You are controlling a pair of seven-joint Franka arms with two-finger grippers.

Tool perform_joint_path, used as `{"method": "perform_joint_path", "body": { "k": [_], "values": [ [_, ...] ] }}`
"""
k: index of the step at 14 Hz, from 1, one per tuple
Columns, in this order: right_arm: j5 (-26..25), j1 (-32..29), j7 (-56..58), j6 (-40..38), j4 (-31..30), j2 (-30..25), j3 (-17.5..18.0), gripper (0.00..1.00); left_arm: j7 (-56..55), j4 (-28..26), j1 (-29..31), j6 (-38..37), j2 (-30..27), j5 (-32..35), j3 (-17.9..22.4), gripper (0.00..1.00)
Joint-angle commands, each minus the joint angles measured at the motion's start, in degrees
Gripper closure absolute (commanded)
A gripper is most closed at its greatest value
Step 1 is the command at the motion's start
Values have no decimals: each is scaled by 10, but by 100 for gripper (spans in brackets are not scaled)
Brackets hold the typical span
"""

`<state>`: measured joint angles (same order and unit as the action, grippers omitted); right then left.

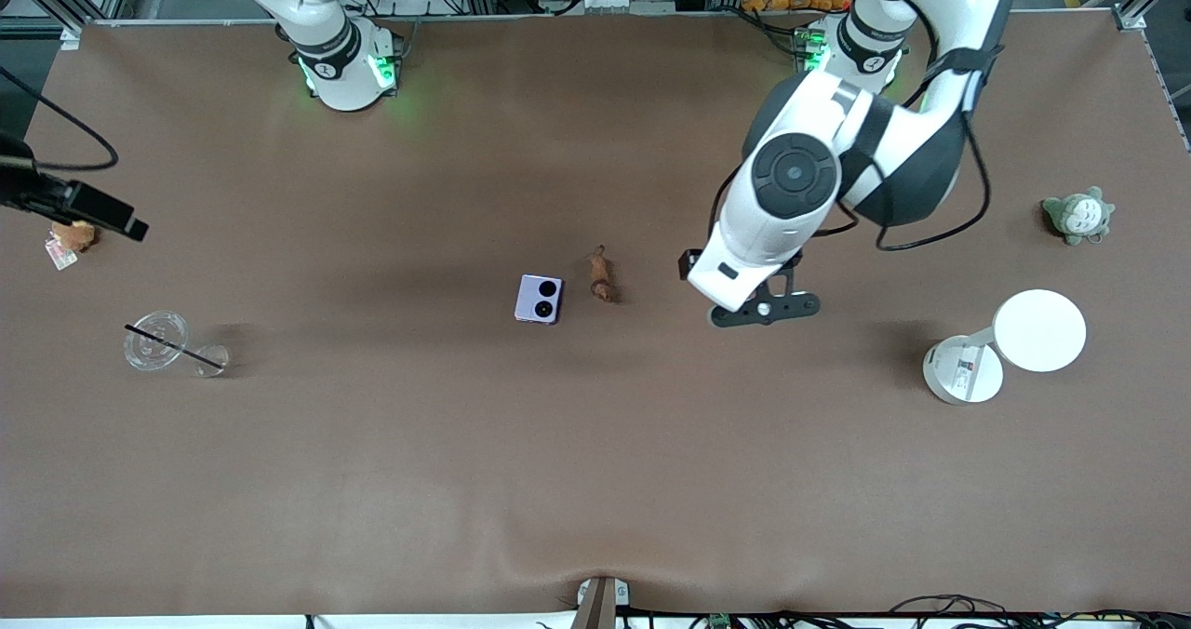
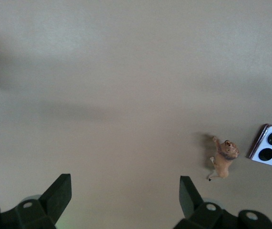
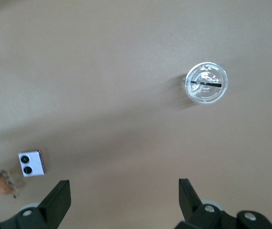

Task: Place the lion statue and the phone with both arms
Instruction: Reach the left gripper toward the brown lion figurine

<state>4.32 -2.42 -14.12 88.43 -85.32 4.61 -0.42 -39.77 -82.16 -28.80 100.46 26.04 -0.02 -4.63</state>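
Note:
I will grip the small reddish-brown lion statue by its body just below the head (image 1: pixel 600 282) (image 2: pixel 222 164) with my left gripper next. Then I can place it.
The lavender phone (image 1: pixel 539 299) lies folded near the middle of the table, its two black lenses facing up. Right beside it, toward the left arm's end, lies the small reddish-brown lion statue (image 1: pixel 601 275). My left gripper (image 1: pixel 765 311) hangs open over bare table, a short way from the lion toward the left arm's end. In the left wrist view, nothing sits between its fingers (image 2: pixel 59 193); the lion (image 2: pixel 224 160) and phone (image 2: pixel 270 145) show off to one side. My right gripper (image 3: pixel 124 188) is open and empty, high over the right arm's end of the table, looking down on bare table between the phone (image 3: pixel 32 163) and the clear cup.
A clear cup with a black straw (image 1: pixel 155 339) stands at the right arm's end, with a brown plush with a tag (image 1: pixel 73 235) farther back. A white round lamp (image 1: pixel 1010 342) and a grey-green plush (image 1: pixel 1077 215) sit at the left arm's end.

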Motion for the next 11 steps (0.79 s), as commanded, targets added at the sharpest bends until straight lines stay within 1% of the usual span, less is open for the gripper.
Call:
{"method": "perform_joint_path", "body": {
  "k": [1,2,4,5,7,9,11],
  "values": [
    [5,15,-64,17,31,32,5,0,-55,17,-21,46,47,-6,1,0],
    [5,22,-82,24,31,37,4,0,-90,17,-33,67,63,-15,2,0],
    [5,37,-104,31,31,49,4,0,-123,17,-50,103,88,-16,2,0],
    [4,44,-108,31,31,55,4,0,-136,17,-53,119,97,-17,2,0],
    [4,54,-108,32,32,67,4,0,-173,17,-77,140,112,-16,2,0],
    [5,55,-108,32,39,76,4,0,-205,17,-96,183,131,-15,3,0],
    [6,58,-109,38,40,81,5,0,-211,16,-111,207,142,-13,4,0]
  ]
}}
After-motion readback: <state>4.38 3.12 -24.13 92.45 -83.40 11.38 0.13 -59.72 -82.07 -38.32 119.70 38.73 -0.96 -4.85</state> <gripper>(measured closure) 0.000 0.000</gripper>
